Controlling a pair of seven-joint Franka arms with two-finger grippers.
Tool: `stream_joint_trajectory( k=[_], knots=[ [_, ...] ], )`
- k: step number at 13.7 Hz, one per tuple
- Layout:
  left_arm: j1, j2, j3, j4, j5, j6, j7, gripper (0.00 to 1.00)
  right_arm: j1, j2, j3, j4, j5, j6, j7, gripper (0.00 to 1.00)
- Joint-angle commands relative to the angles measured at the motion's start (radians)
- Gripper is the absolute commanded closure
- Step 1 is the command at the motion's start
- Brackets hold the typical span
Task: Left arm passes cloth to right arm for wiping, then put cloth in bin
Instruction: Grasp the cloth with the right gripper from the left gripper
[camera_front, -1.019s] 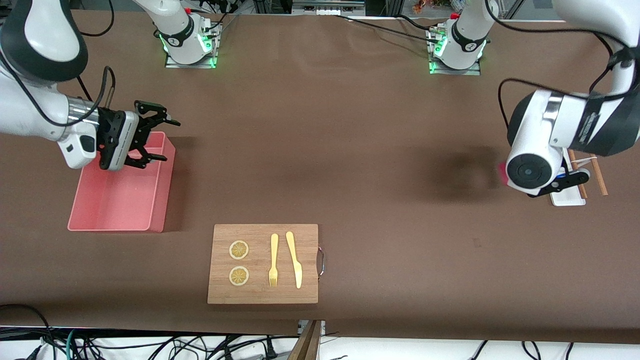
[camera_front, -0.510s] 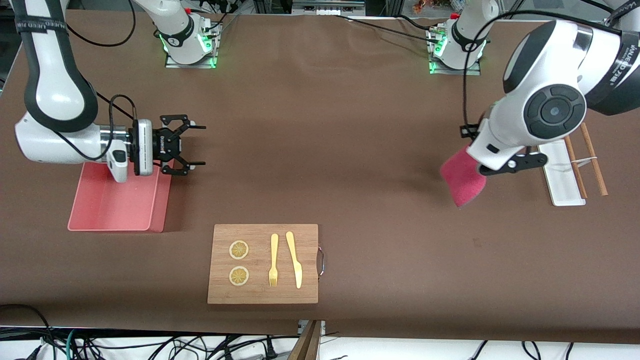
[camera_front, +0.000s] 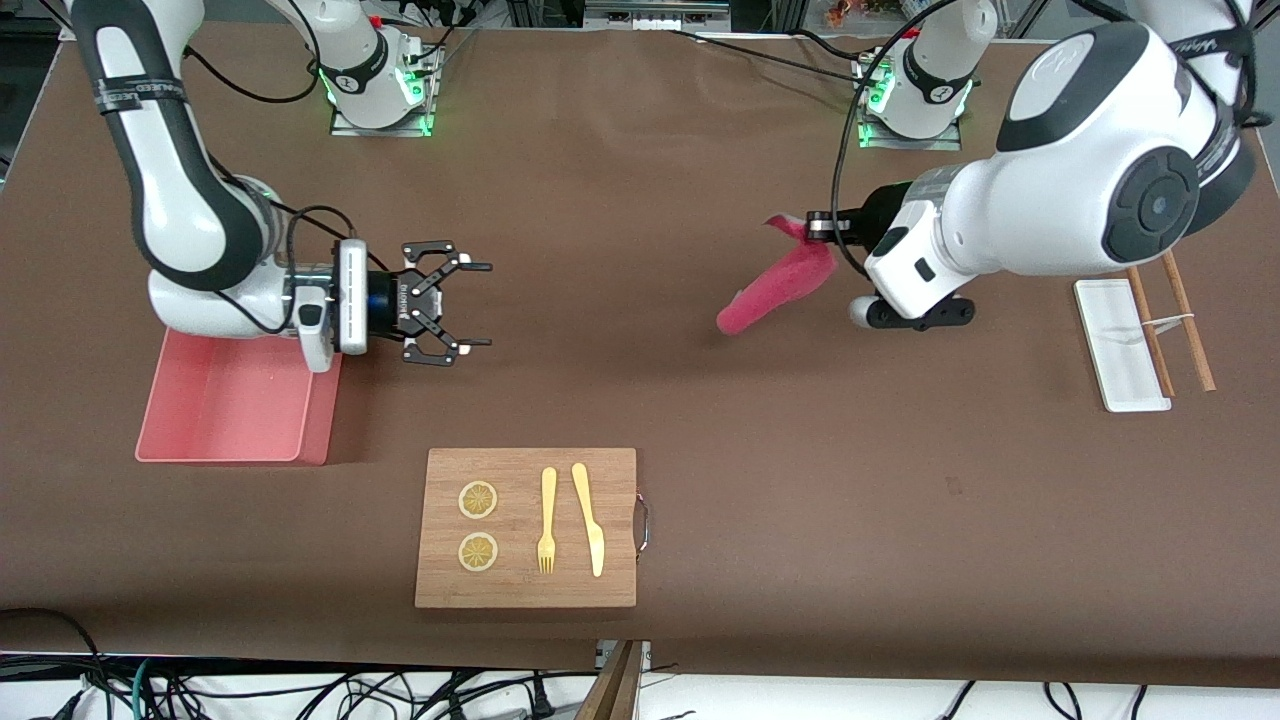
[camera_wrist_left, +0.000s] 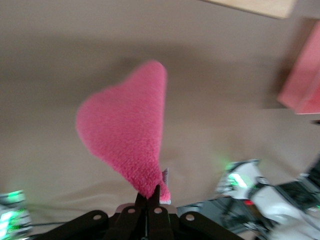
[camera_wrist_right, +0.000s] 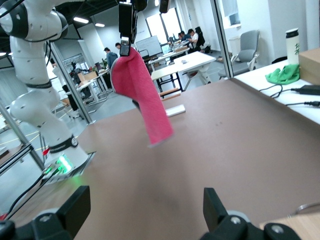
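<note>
I need to grab the cloth by its lower hanging end (camera_front: 744, 312) (camera_wrist_right: 159, 131) with my right gripper next, because my left gripper stays closed on the cloth's top edge.
The magenta cloth (camera_front: 775, 285) hangs in the air over the brown table, pinched at its top edge by my left gripper (camera_front: 806, 228), which is shut on it. In the left wrist view the cloth (camera_wrist_left: 127, 125) spreads out from the closed left gripper (camera_wrist_left: 149, 192). My right gripper (camera_front: 470, 303) is open and empty, held level beside the pale pink bin (camera_front: 225, 400) and pointing toward the cloth, well apart from it. The right wrist view shows the cloth (camera_wrist_right: 142, 100) hanging from the left gripper (camera_wrist_right: 127, 30), ahead of the open right gripper (camera_wrist_right: 145, 207).
A wooden cutting board (camera_front: 527, 527) with two lemon slices, a yellow fork and a yellow knife lies near the front camera. A white narrow tray (camera_front: 1120, 345) and chopsticks (camera_front: 1170, 320) lie at the left arm's end of the table.
My left arm has swung the cloth from beside the white tray toward the table's middle. My right gripper has moved from over the bin toward the middle, staying open.
</note>
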Motion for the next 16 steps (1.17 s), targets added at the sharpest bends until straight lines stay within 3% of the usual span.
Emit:
stream_joint_trajectory(
  k=[1,4,8,16],
  knots=[
    [-0.03,0.041,0.002,0.023,-0.147,0.136,0.018,1.0,0.056,-0.009,0.021,-0.008,0.111,0.092,-0.049,0.0],
    [-0.099,0.087,0.002,0.024,-0.227,0.271,0.021,1.0,0.108,-0.009,0.047,-0.006,0.146,0.169,-0.06,0.0],
    [-0.176,0.092,0.002,0.026,-0.283,0.324,0.019,1.0,0.156,-0.009,0.047,-0.003,0.227,0.236,-0.063,0.0],
    [-0.277,0.092,0.004,0.023,-0.286,0.445,-0.008,1.0,0.23,0.005,0.048,-0.002,0.322,0.319,-0.097,0.0]
  ],
)
